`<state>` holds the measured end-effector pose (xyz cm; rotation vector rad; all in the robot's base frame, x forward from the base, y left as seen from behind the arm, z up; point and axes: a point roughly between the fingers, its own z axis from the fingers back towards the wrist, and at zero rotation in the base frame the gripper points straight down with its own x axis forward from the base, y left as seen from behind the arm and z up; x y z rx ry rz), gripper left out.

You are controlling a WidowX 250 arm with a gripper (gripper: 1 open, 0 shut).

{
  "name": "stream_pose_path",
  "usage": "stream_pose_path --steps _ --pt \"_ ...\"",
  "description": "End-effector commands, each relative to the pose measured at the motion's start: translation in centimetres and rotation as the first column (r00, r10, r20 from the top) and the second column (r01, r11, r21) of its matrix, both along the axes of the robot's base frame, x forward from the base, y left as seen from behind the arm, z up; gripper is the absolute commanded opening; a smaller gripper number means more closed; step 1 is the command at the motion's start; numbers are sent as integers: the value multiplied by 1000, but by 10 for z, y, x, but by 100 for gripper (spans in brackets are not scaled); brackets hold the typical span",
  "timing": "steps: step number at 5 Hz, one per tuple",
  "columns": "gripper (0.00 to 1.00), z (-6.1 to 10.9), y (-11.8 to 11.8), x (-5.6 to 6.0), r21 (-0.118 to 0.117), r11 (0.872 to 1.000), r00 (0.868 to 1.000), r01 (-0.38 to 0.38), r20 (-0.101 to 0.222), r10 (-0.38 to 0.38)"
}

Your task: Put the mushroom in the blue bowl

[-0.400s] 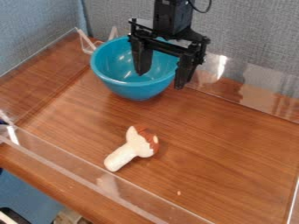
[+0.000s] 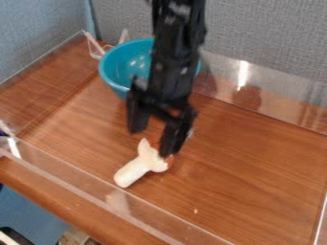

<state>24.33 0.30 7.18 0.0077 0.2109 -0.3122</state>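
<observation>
The gripper grabs the mushroom by its tan-brown cap (image 2: pixel 159 156) next, to carry the mushroom into the blue bowl (image 2: pixel 120 69).
The mushroom (image 2: pixel 141 165) lies on its side on the wooden table, cream stem toward the lower left and tan-brown cap toward the upper right. My gripper (image 2: pixel 159 131) hangs just above its cap, pointing down, open, with nothing between its black fingers. The blue bowl (image 2: pixel 120 69) stands at the back of the table; the arm covers its right part. What shows of its inside holds nothing.
Clear plastic walls (image 2: pixel 255 77) ring the wooden table (image 2: pixel 255 163). The front wall (image 2: pixel 76 187) runs close to the mushroom. A grey-blue partition stands behind.
The gripper has come from over the bowl at the back down toward the front, and now hangs low over the mushroom. The mushroom and the bowl have not moved.
</observation>
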Motion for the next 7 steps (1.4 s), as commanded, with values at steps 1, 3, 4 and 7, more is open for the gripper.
stream_pose_path --steps 1,3,4,7 --pt "100 -16 -1 -6 -5 987 987 159 38 -158" --pt "100 -31 2 -8 -6 986 986 165 15 -165" --pt "0 -34 5 -9 -4 986 986 164 15 -164" --pt "0 -16 8 -11 -19 991 990 133 45 -132"
